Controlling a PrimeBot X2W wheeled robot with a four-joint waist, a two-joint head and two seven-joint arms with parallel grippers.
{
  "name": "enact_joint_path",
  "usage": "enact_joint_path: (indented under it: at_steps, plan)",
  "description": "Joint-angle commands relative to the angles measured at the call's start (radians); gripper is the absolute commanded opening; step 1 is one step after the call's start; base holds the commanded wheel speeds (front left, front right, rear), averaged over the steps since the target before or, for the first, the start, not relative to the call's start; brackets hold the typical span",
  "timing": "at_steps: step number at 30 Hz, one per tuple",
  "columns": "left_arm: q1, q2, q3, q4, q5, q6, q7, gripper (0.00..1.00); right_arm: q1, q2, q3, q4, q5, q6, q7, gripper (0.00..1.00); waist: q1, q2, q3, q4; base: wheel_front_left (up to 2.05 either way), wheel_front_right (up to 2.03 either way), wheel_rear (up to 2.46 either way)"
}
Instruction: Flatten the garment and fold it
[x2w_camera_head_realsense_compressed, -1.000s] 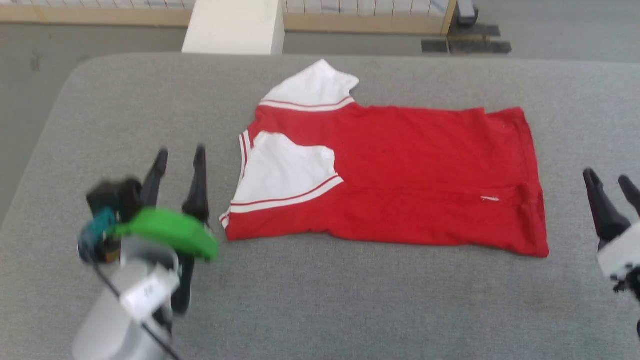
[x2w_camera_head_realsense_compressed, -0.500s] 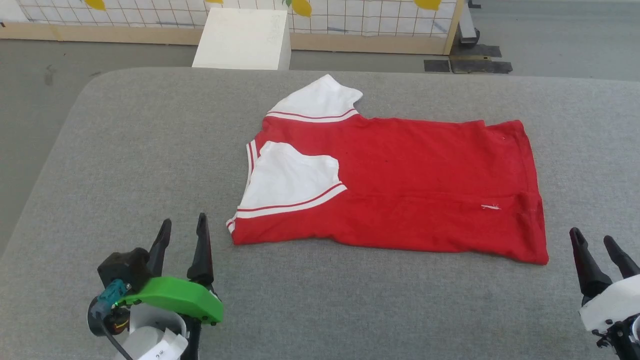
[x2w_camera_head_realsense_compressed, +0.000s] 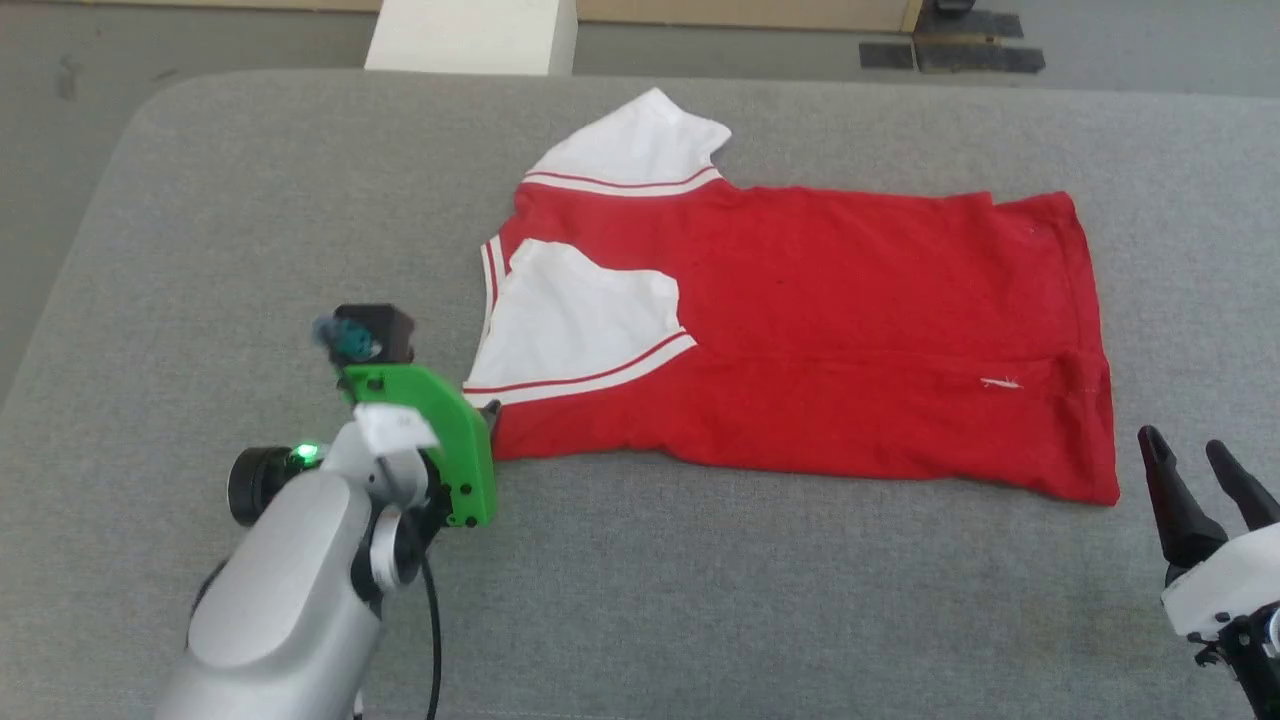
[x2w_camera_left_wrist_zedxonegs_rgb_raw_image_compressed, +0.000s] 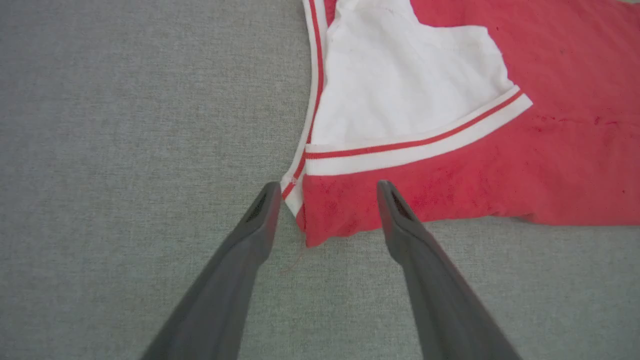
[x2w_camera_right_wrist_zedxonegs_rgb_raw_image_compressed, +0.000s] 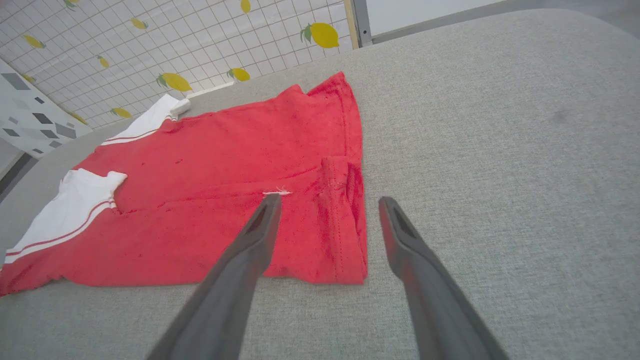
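Note:
Next, my left gripper pinches the garment's corner (x2w_camera_head_realsense_compressed: 500, 442) beside the striped collar trim, since the body of the garment (x2w_camera_head_realsense_compressed: 864, 324) lies flat on the tabletop.
The garment (x2w_camera_head_realsense_compressed: 850, 330) is a red T-shirt lying mostly flat on the grey padded table (x2w_camera_head_realsense_compressed: 250, 200), hem to the right. One white sleeve (x2w_camera_head_realsense_compressed: 585, 320) is folded onto the body and the other (x2w_camera_head_realsense_compressed: 640, 150) sticks out at the far side. My left gripper (x2w_camera_head_realsense_compressed: 485, 412) sits at the garment's near-left corner, largely hidden under its green mount. In the left wrist view the left gripper (x2w_camera_left_wrist_zedxonegs_rgb_raw_image_compressed: 328, 192) is open, its fingers astride that corner of the garment (x2w_camera_left_wrist_zedxonegs_rgb_raw_image_compressed: 450, 170). My right gripper (x2w_camera_head_realsense_compressed: 1195, 470) is open, just short of the near-right hem corner; its wrist view shows the garment (x2w_camera_right_wrist_zedxonegs_rgb_raw_image_compressed: 225, 165) ahead of the gripper (x2w_camera_right_wrist_zedxonegs_rgb_raw_image_compressed: 330, 202).
A white box (x2w_camera_head_realsense_compressed: 470, 35) stands on the floor just beyond the table's far edge, with dark mats (x2w_camera_head_realsense_compressed: 950, 50) to its right. A lemon-patterned tiled panel (x2w_camera_right_wrist_zedxonegs_rgb_raw_image_compressed: 150, 45) lies beyond. The table's rounded left corner (x2w_camera_head_realsense_compressed: 130, 110) drops to the floor.
My left arm has come down, bringing its open gripper to the garment's near-left corner. The head camera has tilted down. The right gripper has also come down.

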Motion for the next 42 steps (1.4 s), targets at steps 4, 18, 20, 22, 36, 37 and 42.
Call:
enact_joint_path:
  at_steps: [4,18,20,22,36,37,42]
  plan:
    - [-0.074,0.027,-0.036,0.028,-0.004,0.031,0.182,1.00,-0.028,-0.004,0.004,0.002,0.012,-0.002,-0.001,1.00,0.0000,-0.0001,0.060,-0.024,0.00,0.00,0.00]
    - [-0.020,0.026,-0.035,0.106,-0.056,0.051,0.263,0.00,-0.078,-0.015,0.041,0.021,0.025,-0.002,-0.013,1.00,0.0000,-0.0001,0.118,-0.072,0.00,0.00,0.00]
    - [-0.002,0.026,-0.024,0.097,-0.066,0.050,0.242,0.00,-0.079,-0.027,0.044,0.020,0.016,-0.002,0.000,1.00,0.0000,-0.0001,0.113,-0.072,0.00,0.00,0.00]
    - [0.013,0.028,-0.009,0.080,-0.075,0.053,0.218,0.00,-0.081,-0.037,0.047,0.013,0.006,-0.002,0.026,1.00,0.0000,-0.0001,0.106,-0.070,0.00,0.00,0.00]
    - [0.062,0.043,0.042,-0.123,-0.088,0.087,0.137,0.00,-0.218,-0.066,0.083,-0.036,-0.257,-0.002,0.624,1.00,0.0000,-0.0001,0.130,-0.022,0.00,0.00,0.00]
    - [0.058,0.043,0.040,-0.132,-0.084,0.089,0.136,0.00,-0.232,-0.070,0.093,-0.029,-0.272,-0.002,0.655,1.00,0.0000,-0.0001,0.139,-0.016,0.00,0.00,0.00]
    - [0.042,0.037,0.034,-0.158,-0.076,0.095,0.130,0.00,-0.274,-0.090,0.146,0.018,-0.306,-0.002,0.730,1.00,0.0000,-0.0001,0.181,0.003,0.00,0.00,0.00]
